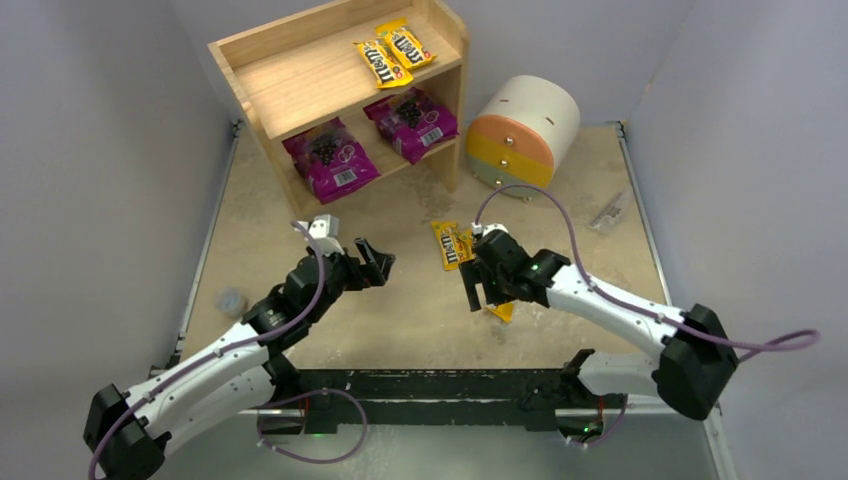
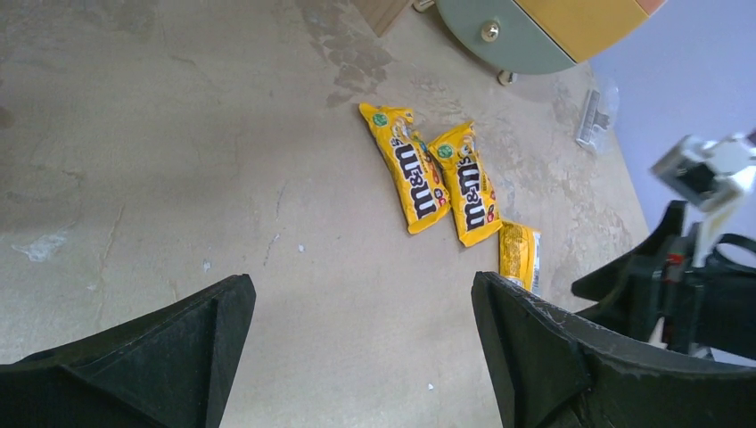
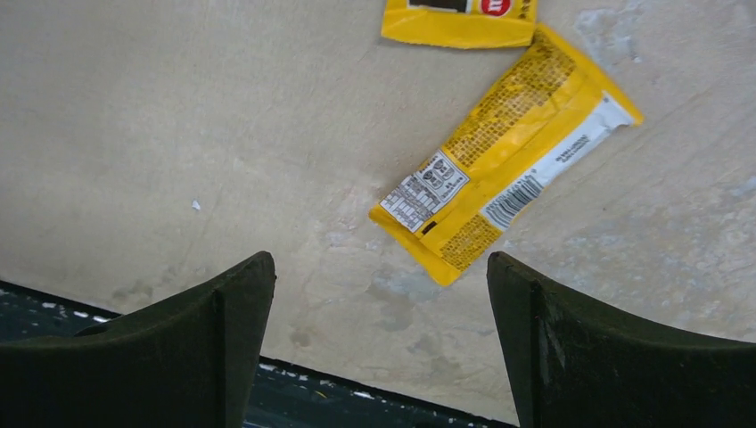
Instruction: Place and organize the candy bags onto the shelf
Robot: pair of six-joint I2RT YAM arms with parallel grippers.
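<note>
I will next grab the back-side-up yellow packet across its barcode end (image 1: 503, 310) (image 3: 465, 210) with my right gripper, so the opposite end stays free for handing it over to my left gripper.
The wooden shelf (image 1: 300, 75) stands at the back. Two yellow M&M's packets (image 1: 393, 52) lie on its upper tier, and two magenta bags (image 1: 330, 155) (image 1: 410, 120) lie on the lower tier. Three more yellow packets lie on the table. In the left wrist view two lie face up side by side (image 2: 412, 169) (image 2: 468, 183) and a third (image 2: 520, 254) lies back side up. My right gripper (image 1: 480, 290) hovers open over them; the back-side-up packet (image 3: 504, 152) lies just ahead of its jaws (image 3: 379, 267). My left gripper (image 1: 378, 258) (image 2: 361, 294) is open and empty, left of the packets.
A round white drum (image 1: 525, 130) with coloured drawers stands right of the shelf. A small clear clip (image 1: 608, 212) lies at the right edge. A small grey round thing (image 1: 232, 300) lies at the left. The table's dark front edge (image 3: 134, 312) is in front of the right gripper.
</note>
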